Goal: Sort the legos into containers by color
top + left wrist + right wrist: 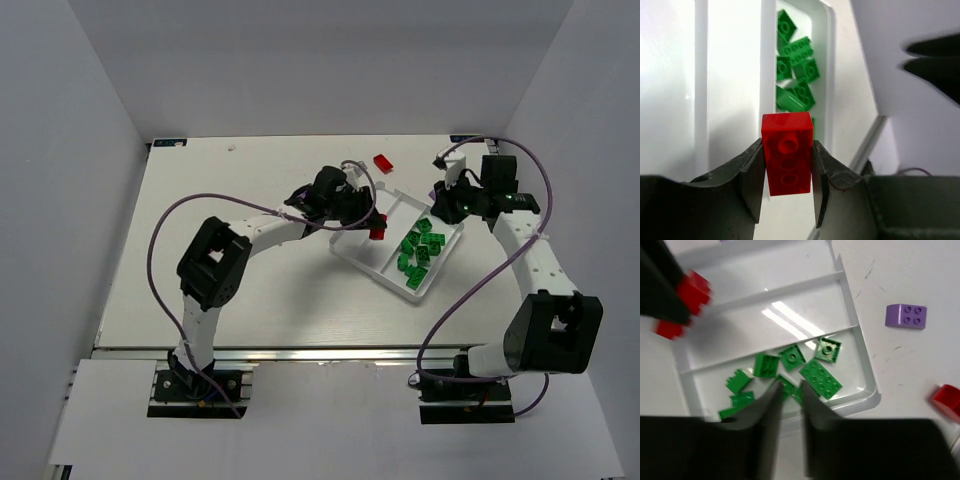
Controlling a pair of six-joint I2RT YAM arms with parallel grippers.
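The red brick hangs well above the tray's dividers and would fall if I opened now, perhaps striking one. My left gripper should lower the brick about 8 cm first, then let go of it.
My left gripper point(378, 222) is shut on a red brick point(378, 233) and holds it over the left side of the white tray point(362, 252). In the left wrist view the brick point(788, 150) sits upright between the fingers point(752, 175), above the tray's dividers point(767, 60). Several green bricks point(420, 250) lie in the right compartment, also in the left wrist view point(796, 55) and the right wrist view point(821, 377). My right gripper point(448, 203) hovers over the tray's right end. Its jaws point(790, 385) are nearly together and empty.
A second red brick point(383, 162) lies on the table beyond the tray. In the right wrist view a purple brick point(906, 316) and a red brick point(947, 400) lie on the table outside the tray's end wall point(867, 375). The middle compartment point(790, 305) holds no bricks.
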